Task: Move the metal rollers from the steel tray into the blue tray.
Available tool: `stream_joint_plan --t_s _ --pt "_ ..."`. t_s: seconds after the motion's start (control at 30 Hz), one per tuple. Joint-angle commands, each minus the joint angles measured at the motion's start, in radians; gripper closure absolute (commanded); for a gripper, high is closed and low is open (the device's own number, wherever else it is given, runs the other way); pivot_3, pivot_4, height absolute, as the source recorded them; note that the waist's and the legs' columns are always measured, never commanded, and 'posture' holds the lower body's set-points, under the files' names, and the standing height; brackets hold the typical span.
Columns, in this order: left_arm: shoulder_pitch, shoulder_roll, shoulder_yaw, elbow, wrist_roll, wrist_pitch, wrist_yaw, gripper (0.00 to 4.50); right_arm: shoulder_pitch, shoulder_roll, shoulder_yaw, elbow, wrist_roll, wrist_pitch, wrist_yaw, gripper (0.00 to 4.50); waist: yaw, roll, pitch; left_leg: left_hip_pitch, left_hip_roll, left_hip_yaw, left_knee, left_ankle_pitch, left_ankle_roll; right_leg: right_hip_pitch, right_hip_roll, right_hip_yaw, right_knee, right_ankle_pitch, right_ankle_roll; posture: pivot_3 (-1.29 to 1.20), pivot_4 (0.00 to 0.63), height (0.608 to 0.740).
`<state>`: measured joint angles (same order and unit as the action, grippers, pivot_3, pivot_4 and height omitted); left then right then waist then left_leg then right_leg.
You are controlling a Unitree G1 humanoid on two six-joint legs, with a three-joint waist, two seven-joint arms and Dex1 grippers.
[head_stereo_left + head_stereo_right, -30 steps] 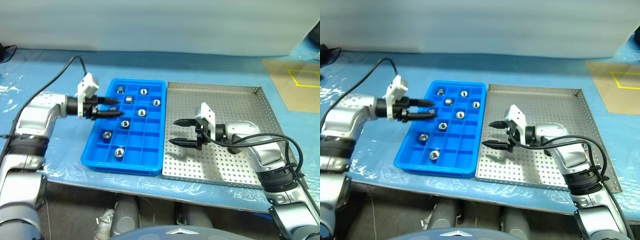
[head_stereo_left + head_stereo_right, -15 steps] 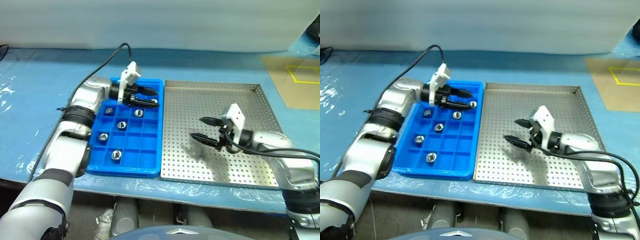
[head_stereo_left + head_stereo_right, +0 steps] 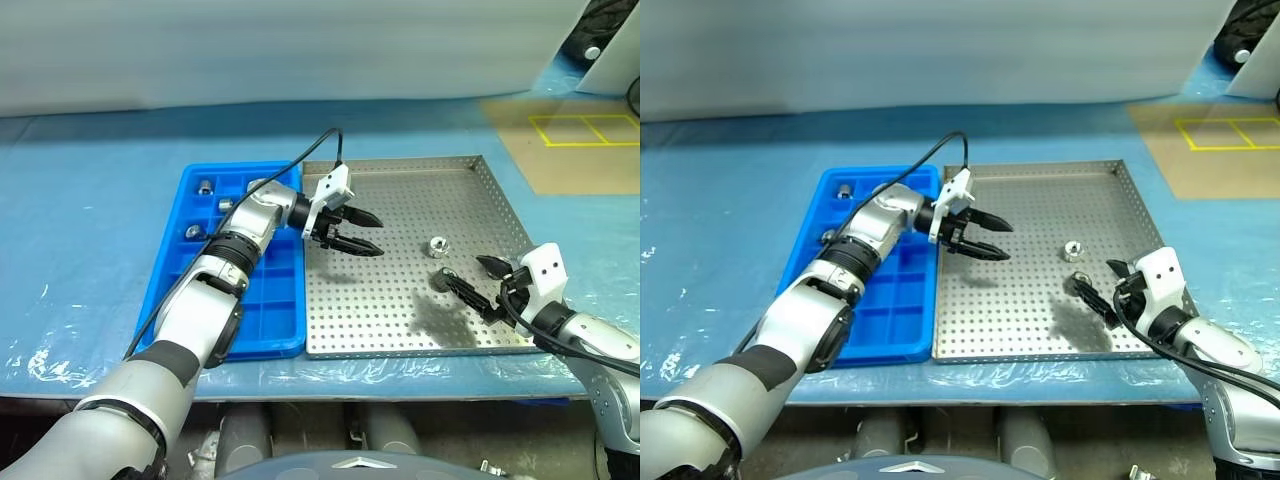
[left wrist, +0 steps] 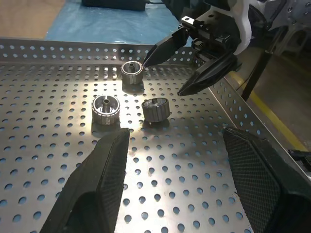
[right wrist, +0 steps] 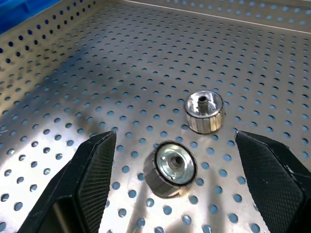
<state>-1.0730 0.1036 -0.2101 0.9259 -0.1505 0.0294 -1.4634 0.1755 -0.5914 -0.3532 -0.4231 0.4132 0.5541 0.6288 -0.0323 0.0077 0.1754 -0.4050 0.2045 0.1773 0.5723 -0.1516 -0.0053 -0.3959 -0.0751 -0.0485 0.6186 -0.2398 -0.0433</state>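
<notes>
The robot's right gripper isn't ready to close yet: its fingers are above the near roller, which still stands on the steel tray's perforated bottom, so it needs to go down first, then close on the roller.
The steel tray lies right of the blue tray. Two metal rollers show on its perforated floor near the right side; the left wrist view shows three rollers. Several more rollers sit in the blue tray's far compartments. My left gripper hangs open and empty over the steel tray's left part, pointing toward the rollers. My right gripper is open at the tray's right, one roller lying below its fingers and another just beyond.
Both trays rest on a blue film-covered table. A brown board with yellow tape lies at the back right. The table's front edge runs just below the trays. A black cable arcs above my left wrist.
The view has swung. My left gripper moved right, from over the blue tray to over the steel tray. My right gripper drew back to the tray's right side, by the rollers.
</notes>
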Motion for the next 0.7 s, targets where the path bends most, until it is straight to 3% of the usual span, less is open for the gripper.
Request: stream_joint_plan --t_s 0.03,0.6,0.7 --pt "-0.010 -0.006 0.014 -0.022 0.000 -0.018 0.004 1.27 0.002 0.019 0.002 0.024 -0.010 -0.040 -0.016 0.46 -0.005 0.000 0.000 0.000 0.000 0.000 0.000 0.000 0.000 0.000 0.000 0.000 0.000 0.000 0.000 -0.53 0.150 0.740" --pt "0.033 0.041 0.040 -0.119 -0.013 0.057 0.049 1.27 -0.080 0.054 0.153 0.302 -0.104 -0.181 0.000 0.46 -0.006 0.000 0.000 0.000 0.001 0.000 0.000 -0.002 0.007 0.005 -0.002 -0.001 -0.006 0.000 0.000 -0.43 0.150 0.740" --pt "0.036 0.060 0.046 -0.131 -0.018 0.074 0.050 1.22 -0.096 0.051 0.157 0.325 -0.115 -0.192 -0.004 1.36 -0.007 0.000 0.000 0.002 0.001 0.000 0.000 -0.002 0.008 0.007 -0.002 -0.001 -0.007 0.000 0.000 -0.41 0.150 0.740"
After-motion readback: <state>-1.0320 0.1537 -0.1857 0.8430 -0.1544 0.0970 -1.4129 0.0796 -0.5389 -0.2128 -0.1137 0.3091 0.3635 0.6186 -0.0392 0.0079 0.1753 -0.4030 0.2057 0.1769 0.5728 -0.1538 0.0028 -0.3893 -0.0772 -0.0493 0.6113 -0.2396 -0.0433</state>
